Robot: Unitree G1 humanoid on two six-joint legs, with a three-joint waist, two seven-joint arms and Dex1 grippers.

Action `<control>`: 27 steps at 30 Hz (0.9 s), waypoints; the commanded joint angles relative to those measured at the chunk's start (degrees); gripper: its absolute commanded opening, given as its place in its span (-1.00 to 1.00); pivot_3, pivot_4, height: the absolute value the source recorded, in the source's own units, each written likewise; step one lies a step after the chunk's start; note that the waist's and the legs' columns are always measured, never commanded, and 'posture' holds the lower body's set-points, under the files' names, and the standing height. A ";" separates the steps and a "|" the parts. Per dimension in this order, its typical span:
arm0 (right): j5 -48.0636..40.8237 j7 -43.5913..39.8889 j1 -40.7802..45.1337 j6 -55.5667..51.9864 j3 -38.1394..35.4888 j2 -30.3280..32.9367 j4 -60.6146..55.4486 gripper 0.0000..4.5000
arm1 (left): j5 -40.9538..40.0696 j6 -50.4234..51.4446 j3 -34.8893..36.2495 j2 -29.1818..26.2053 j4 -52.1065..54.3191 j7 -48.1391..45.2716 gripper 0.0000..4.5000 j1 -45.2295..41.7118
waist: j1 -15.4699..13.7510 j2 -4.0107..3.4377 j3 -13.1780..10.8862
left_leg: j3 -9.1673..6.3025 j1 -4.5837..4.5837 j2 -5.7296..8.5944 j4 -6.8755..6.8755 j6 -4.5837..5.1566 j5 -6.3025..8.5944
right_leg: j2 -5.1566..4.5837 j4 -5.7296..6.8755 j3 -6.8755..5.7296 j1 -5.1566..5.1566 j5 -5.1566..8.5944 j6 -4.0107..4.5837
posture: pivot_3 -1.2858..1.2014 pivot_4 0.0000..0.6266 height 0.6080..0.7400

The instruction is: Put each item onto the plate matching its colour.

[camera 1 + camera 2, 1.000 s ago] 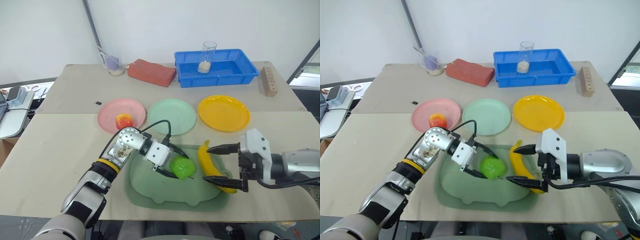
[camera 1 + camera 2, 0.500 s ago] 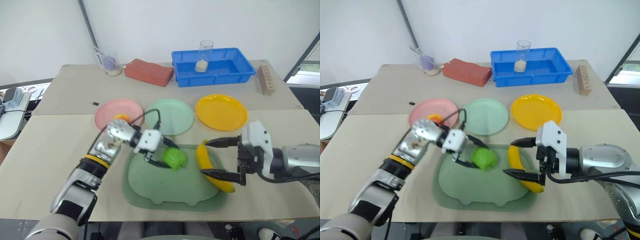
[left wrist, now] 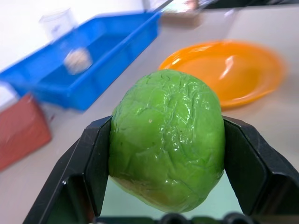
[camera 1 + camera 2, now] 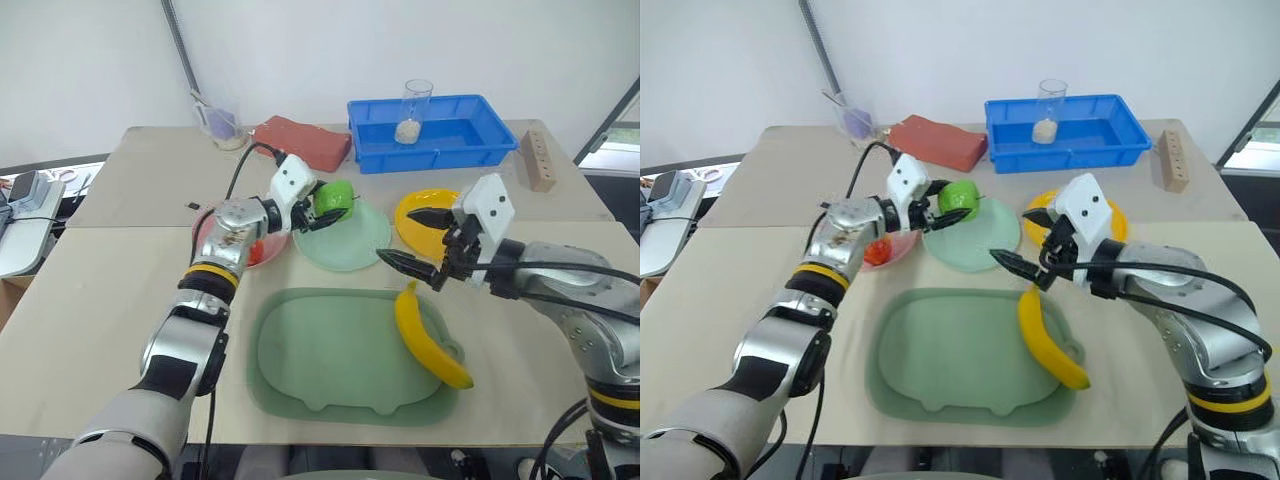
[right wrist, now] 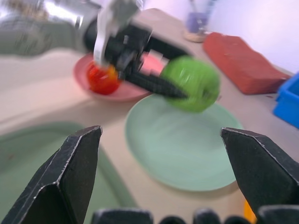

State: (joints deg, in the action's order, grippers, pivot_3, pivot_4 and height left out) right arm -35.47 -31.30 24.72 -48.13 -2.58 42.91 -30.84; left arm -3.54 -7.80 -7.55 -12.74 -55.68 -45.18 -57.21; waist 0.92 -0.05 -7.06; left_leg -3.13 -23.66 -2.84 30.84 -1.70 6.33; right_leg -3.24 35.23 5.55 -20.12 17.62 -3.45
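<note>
Next, my right gripper takes hold of the banana around its middle to keep both ends level. The banana is long and curved.
My left gripper is shut on the bright green apple, which hangs just above the far left rim of the mint green plate. The apple sits squeezed between both black fingers. The small red-orange fruit lies on the pale pink plate, partly behind my left arm. The yellow banana lies on the right side of the pig-shaped tray. My right gripper stands open and empty above the table between the mint plate and the yellow-orange plate, beyond the banana's far end.
The large green pig-shaped tray lies at the front. At the back stand a blue bin with a glass cup, a brick-red block, a small cup and a wooden block.
My left gripper has lifted the apple off the tray and carried it away to the mint plate. The right gripper, still open, has risen from around the banana toward the plates.
</note>
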 commanded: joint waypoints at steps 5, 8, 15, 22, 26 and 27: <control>-0.10 3.47 2.95 -3.99 -1.74 -1.20 -1.56 1.00 | 2.14 -4.39 1.38 0.65 -6.48 0.77 0.99 -2.58 | 0.00 -0.01 0.00 | -0.05 -0.06 0.00 -0.06 0.01 0.00 | 0.05 0.12 0.01 -0.03 0.00 0.00 | 0.03 -0.52 1.00; -0.10 3.82 1.89 -4.67 -2.20 -1.11 -2.62 1.00 | 0.93 -5.11 2.57 0.36 -5.49 -1.16 0.99 -2.72 | 0.00 -0.01 0.00 | -0.04 -0.06 0.00 -0.06 0.00 0.00 | 0.04 0.17 0.00 -0.05 0.00 0.00 | 0.03 -0.52 1.00; -1.52 1.89 -6.92 -8.05 -3.51 2.94 -7.69 1.00 | -3.09 -3.61 2.71 -4.33 10.24 -15.66 0.99 1.29 | -0.03 -0.05 0.03 | -0.02 -0.09 0.00 -0.04 -0.01 0.00 | 0.02 0.18 -0.03 -0.01 -0.01 0.00 | 0.03 -0.52 1.00; -7.00 0.02 -15.90 -16.58 -5.98 8.19 -13.05 1.00 | -9.86 0.86 -4.55 -15.85 38.84 -40.79 0.99 13.29 | 1.13 -0.17 0.10 | -0.01 0.06 -0.03 -0.01 0.00 -0.01 | 0.03 0.54 0.04 0.03 0.15 0.19 | 0.03 -0.52 1.00; -8.23 1.06 -18.90 -19.65 -5.42 8.73 -14.34 1.00 | -14.49 3.53 -6.59 -19.74 51.67 -46.75 0.99 18.27 | 1.35 -0.10 0.06 | 0.00 0.18 -0.09 -0.02 0.00 0.00 | 0.02 0.57 0.01 0.00 0.42 0.70 | 0.03 -0.52 1.00; -8.04 1.33 -19.54 -19.90 -4.80 8.63 -14.51 1.00 | -14.73 3.84 -7.00 -20.22 53.52 -47.14 0.99 18.96 | 1.32 -0.09 0.05 | 0.01 0.23 -0.10 0.00 0.00 0.00 | 0.00 0.56 0.01 -0.03 0.43 0.72 | 0.03 -0.52 1.00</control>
State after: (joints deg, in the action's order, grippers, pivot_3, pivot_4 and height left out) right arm -43.00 -30.44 5.23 -67.40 -7.17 51.50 -43.07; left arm -16.12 -4.73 -14.20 -32.20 -6.66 -90.74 -38.03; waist 2.25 -0.14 -7.01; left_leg -3.06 -23.39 -2.93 30.87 -1.71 6.33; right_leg -3.28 35.79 5.56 -20.14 18.06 -2.72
